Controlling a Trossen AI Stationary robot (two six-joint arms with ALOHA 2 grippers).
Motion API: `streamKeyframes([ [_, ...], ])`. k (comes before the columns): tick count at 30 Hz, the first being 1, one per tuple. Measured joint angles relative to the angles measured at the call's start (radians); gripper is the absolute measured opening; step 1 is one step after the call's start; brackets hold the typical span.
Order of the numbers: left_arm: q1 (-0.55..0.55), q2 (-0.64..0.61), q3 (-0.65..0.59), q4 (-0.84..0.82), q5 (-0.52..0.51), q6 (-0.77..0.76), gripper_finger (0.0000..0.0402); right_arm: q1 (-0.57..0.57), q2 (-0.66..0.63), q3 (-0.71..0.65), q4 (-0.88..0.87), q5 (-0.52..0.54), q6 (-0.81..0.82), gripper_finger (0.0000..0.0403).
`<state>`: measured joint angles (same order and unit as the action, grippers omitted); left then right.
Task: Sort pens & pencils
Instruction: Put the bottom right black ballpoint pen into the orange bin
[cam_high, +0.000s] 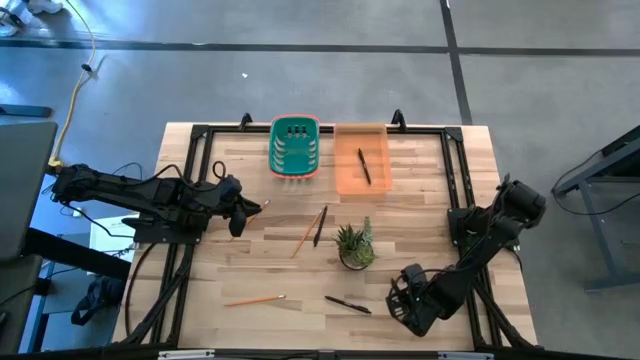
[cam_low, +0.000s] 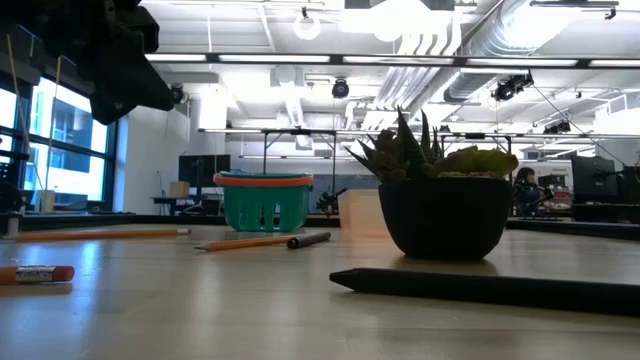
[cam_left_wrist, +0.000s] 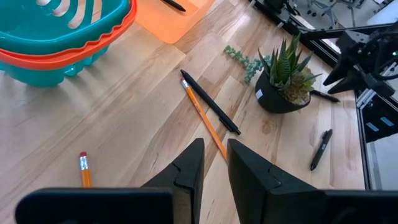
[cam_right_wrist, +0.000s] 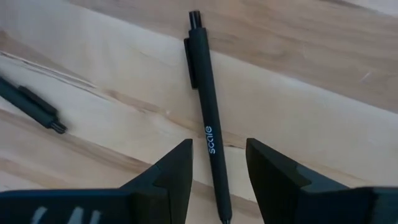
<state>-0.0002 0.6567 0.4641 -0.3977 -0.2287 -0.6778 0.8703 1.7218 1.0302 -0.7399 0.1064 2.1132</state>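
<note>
The black pen needs to be picked up next by my right gripper. My right gripper should hold the black pen by its body (cam_right_wrist: 214, 155) beside the white lettering, so that this pen can be sorted into the orange bin.
Black pens: one (cam_right_wrist: 208, 118) lies flat on the table between my right gripper's (cam_right_wrist: 219, 143) open fingers, which stand on either side of it without touching. A second pen (cam_right_wrist: 31, 102) lies nearby, a third (cam_high: 320, 226) at the table's middle beside a pencil (cam_high: 305, 232), and one more (cam_high: 364, 166) in the orange bin (cam_high: 342, 180). Other pencils lie near the near edge (cam_high: 255, 299) and by my left gripper (cam_left_wrist: 84, 169). My left gripper (cam_left_wrist: 216, 146) hovers over the table's left half (cam_high: 245, 212), its fingers a narrow gap apart and holding nothing.
A teal basket (cam_high: 295, 147) with an orange rim stands at the far edge, left of the orange bin. A small potted succulent (cam_high: 355, 245) sits right of centre, between the middle pen-and-pencil pair and my right gripper (cam_high: 400, 300). Black frame rails run along the table's sides.
</note>
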Motion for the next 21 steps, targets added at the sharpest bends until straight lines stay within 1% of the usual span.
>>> streamKeyframes([
  [21, 0.0, 0.0, 0.0, 0.0, 0.0, 0.0, 0.0058, -0.022, 0.034, 0.0, 0.034, -0.036, -0.035, 0.0141],
])
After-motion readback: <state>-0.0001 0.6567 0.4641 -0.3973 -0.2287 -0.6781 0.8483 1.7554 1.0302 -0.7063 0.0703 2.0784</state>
